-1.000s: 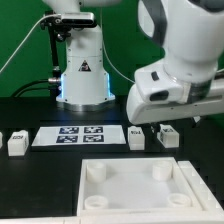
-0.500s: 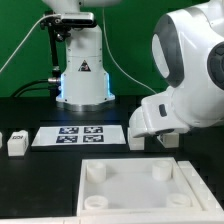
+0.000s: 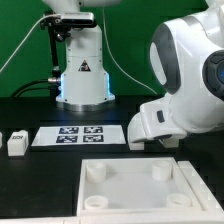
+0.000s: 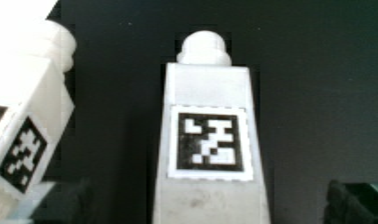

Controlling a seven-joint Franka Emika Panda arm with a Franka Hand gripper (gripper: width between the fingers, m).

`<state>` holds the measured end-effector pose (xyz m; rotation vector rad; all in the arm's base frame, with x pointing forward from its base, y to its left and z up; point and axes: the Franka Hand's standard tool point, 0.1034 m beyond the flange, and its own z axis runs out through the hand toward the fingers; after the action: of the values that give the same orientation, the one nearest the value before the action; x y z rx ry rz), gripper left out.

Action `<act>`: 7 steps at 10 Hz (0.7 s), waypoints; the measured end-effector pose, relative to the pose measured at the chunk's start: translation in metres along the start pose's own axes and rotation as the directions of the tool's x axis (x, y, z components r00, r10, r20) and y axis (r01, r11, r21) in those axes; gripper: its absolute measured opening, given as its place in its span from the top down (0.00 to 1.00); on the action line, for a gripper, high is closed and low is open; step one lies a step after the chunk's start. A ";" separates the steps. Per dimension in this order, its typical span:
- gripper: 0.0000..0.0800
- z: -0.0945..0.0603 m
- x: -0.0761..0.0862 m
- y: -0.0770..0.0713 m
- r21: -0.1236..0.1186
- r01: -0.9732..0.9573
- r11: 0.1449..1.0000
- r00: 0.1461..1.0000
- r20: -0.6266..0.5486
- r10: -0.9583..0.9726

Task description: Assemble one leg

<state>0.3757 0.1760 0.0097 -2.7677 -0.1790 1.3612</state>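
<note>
My fingers are on both sides of the leg's tagged block (image 4: 212, 197), so they would hold the leg if I closed my gripper now. I need to close.
In the wrist view a leg (image 4: 211, 140) lies on the black table, a white block with a rounded peg at its far end and a black-and-white tag on its upper face. My gripper (image 4: 204, 207) is open and low over it, with one dark finger (image 4: 360, 200) on each side and gaps between. A second leg (image 4: 29, 110) lies beside it. In the exterior view the arm's white hand (image 3: 165, 118) hides the gripper and most of these legs; only their lower parts show. Another leg (image 3: 16, 144) lies at the exterior view's left.
The marker board (image 3: 78, 135) lies flat on the table behind the large white square part (image 3: 128, 197) with round corner sockets. The robot base (image 3: 82, 78) stands at the back. A small white piece (image 3: 3, 138) sits at the exterior view's left edge.
The arm has swung lower and toward the exterior view's right front, and its hand now covers the legs there. The parts on the table have not moved.
</note>
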 end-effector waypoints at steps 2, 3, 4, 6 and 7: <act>0.22 0.001 0.000 0.000 0.000 0.000 1.000 1.000 0.001 0.000; 0.42 0.001 0.000 0.000 0.000 0.000 1.000 1.000 0.001 0.000; 0.42 0.001 0.000 0.000 0.001 0.000 1.000 1.000 0.001 0.000; 0.64 0.001 0.000 0.000 0.001 -0.001 1.000 1.000 0.001 0.001; 0.64 0.001 0.000 0.000 0.001 -0.001 1.000 1.000 0.001 0.001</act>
<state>0.3753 0.1755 0.0092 -2.7666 -0.1769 1.3621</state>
